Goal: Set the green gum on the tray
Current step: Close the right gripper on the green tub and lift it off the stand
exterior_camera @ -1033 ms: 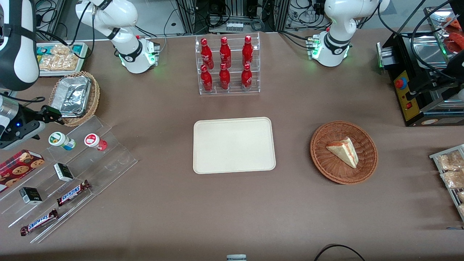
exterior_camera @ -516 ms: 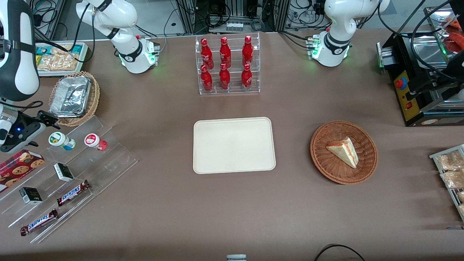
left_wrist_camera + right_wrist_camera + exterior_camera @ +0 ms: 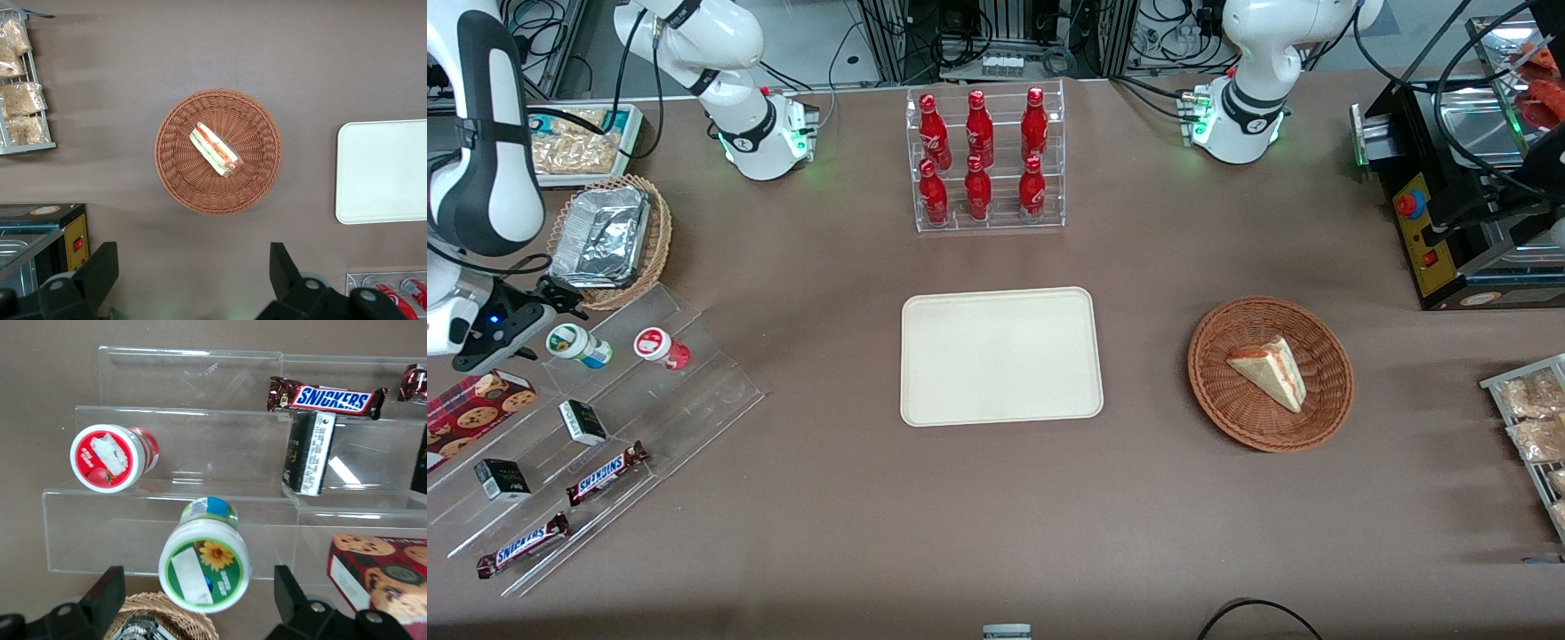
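The green gum needs to go on the tray (image 3: 1000, 356). My right gripper will next grab the gum bottle by its white lidded end (image 3: 564, 340) for that.
The green gum (image 3: 576, 345) is a small bottle with a green-and-white lid, lying on the top step of a clear acrylic shelf (image 3: 694, 391) at the working arm's end of the table. My right gripper (image 3: 527, 329) hovers right beside it, open and empty. In the right wrist view the gum's lid (image 3: 205, 568) faces the camera between the two dark fingers (image 3: 107, 593) of the gripper (image 3: 197, 595), with a gap on each side. The cream tray (image 3: 1000, 356) lies bare at the table's middle and also shows in the left wrist view (image 3: 383, 170).
A red-lidded bottle (image 3: 656, 345) lies beside the gum. Lower steps hold black boxes (image 3: 583, 421) and Snickers bars (image 3: 605, 473), and a cookie box (image 3: 471, 404) is on the gum's own step. A wicker basket with foil (image 3: 609, 240) sits close by the gripper. A cola rack (image 3: 985, 160) and a sandwich basket (image 3: 1270, 373) stand elsewhere.
The right arm has swung a little and the gripper has shifted closer beside the green gum. The gum and the tray have not moved.
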`<act>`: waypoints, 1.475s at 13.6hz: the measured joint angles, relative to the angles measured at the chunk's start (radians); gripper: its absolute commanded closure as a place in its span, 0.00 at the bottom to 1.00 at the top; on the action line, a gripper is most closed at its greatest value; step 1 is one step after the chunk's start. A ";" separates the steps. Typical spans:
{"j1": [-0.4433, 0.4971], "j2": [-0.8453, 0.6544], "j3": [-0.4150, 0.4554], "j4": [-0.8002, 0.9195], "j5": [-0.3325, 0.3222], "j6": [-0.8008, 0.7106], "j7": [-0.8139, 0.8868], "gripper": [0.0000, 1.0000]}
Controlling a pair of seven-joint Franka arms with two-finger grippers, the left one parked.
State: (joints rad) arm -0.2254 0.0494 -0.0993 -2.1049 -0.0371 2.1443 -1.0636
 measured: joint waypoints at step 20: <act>0.166 -0.001 0.024 0.176 0.020 -0.172 0.285 1.00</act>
State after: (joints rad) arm -0.0598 0.0485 -0.0756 -1.9285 -0.0174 1.9719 -0.7787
